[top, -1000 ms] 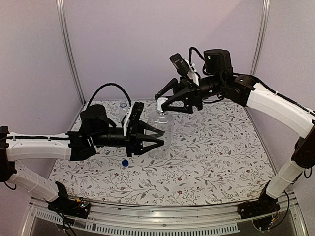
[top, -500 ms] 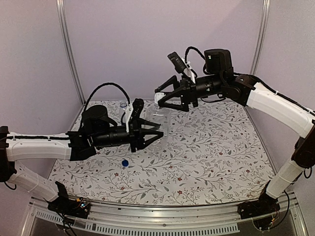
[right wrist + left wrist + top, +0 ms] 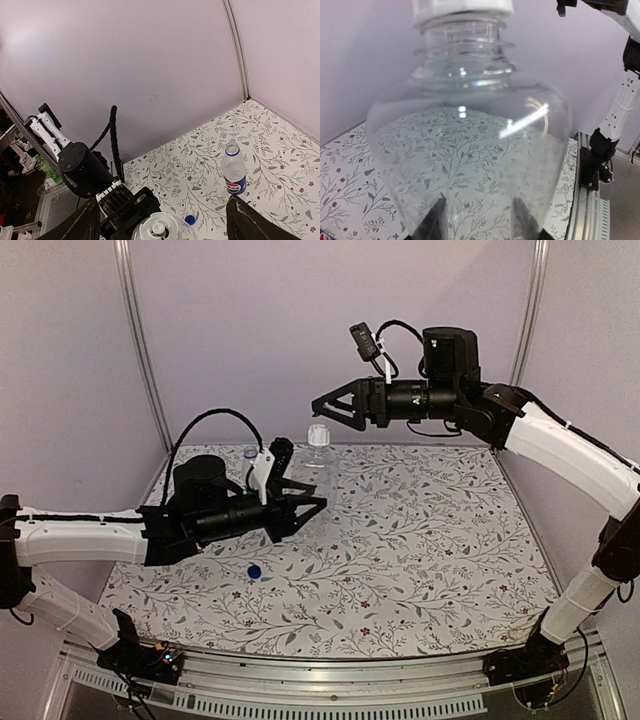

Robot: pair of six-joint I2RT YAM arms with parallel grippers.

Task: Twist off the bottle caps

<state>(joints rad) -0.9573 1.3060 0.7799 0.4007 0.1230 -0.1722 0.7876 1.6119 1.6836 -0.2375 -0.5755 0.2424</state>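
My right gripper grabs the whitish cap (image 3: 318, 433) by its opposite sides next, which leaves the bottle's neck free, to unscrew the cap.
My left gripper (image 3: 306, 498) is shut on the plain clear bottle (image 3: 316, 468), holding it upright above the table. In the left wrist view the bottle (image 3: 470, 150) fills the frame, and the dark fingers (image 3: 431, 225) show through it. The whitish cap (image 3: 318, 433) (image 3: 462, 7) sits on its neck. Just above and apart from that cap, my right gripper (image 3: 327, 406) (image 3: 162, 216) hangs open and empty, with the cap (image 3: 160, 228) below it. The Pepsi-labelled bottle (image 3: 234, 171) stands uncapped at the back left. The blue cap (image 3: 254, 571) (image 3: 189, 219) lies on the table.
A floral cloth (image 3: 430, 540) covers the table. Lilac walls close in the back and both sides. The Pepsi bottle (image 3: 250, 454) stands behind the left arm's cable loop (image 3: 215, 420). A metal rail (image 3: 330, 695) runs along the near edge.
My right gripper has opened, let go of the whitish cap, and risen up and back from it. The left gripper has shifted slightly with the bottle still in it.
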